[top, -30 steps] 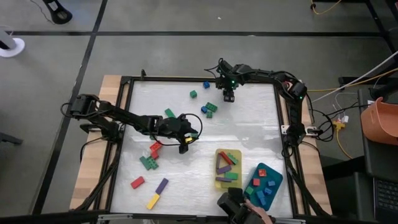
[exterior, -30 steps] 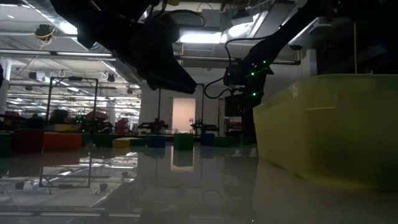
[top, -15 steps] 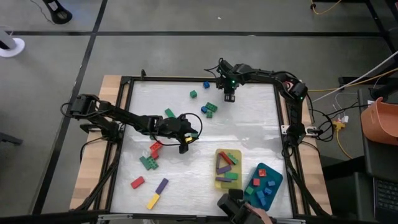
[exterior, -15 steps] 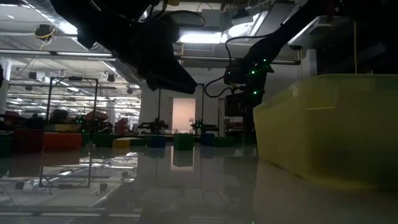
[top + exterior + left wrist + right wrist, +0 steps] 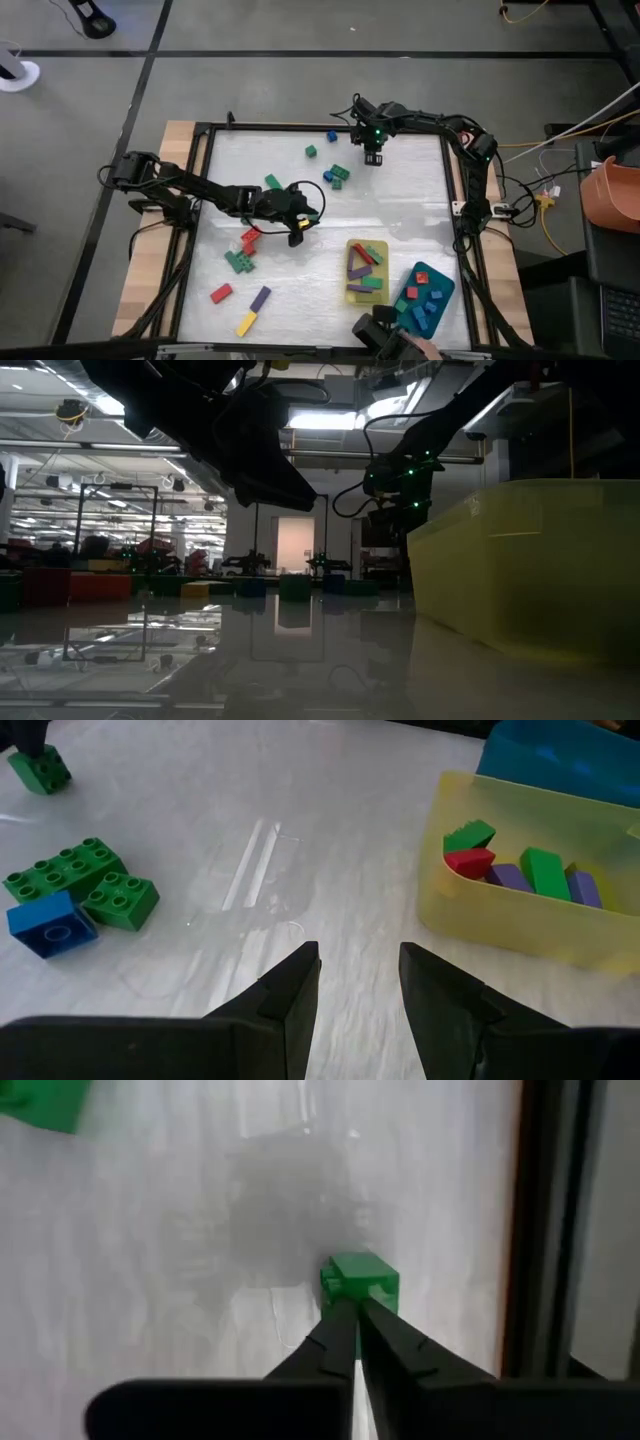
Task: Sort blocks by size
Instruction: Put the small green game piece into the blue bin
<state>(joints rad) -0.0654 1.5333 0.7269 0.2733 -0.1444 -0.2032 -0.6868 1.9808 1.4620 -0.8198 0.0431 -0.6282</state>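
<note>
I need to open my right gripper's fingers again next, because they are shut above the small green cube's near edge. Then I will lower them and grab the cube's body.
My right gripper hangs over the table's far side, pointing steeply down. In its wrist view its fingers are shut, and a small green cube sits just past their tips. My left gripper stands open over the middle of the table with nothing between its fingers. Loose blocks lie on the white table: a blue one, a green one, a blue-green cluster and a red-green cluster. The yellow tray and the teal tray hold sorted blocks. My right gripper's shut fingertips come from above, right at the green cube's near edge. I cannot tell whether they touch it.
A red block, a purple block and a yellow block lie near the front left. The black frame rail runs close beside the green cube. A person's hand with a dark object shows at the near edge. Bare table lies between the arms.
My right gripper has shut its fingers while staying over the same spot at the far side. The person's hand at the near edge has drawn back a little.
</note>
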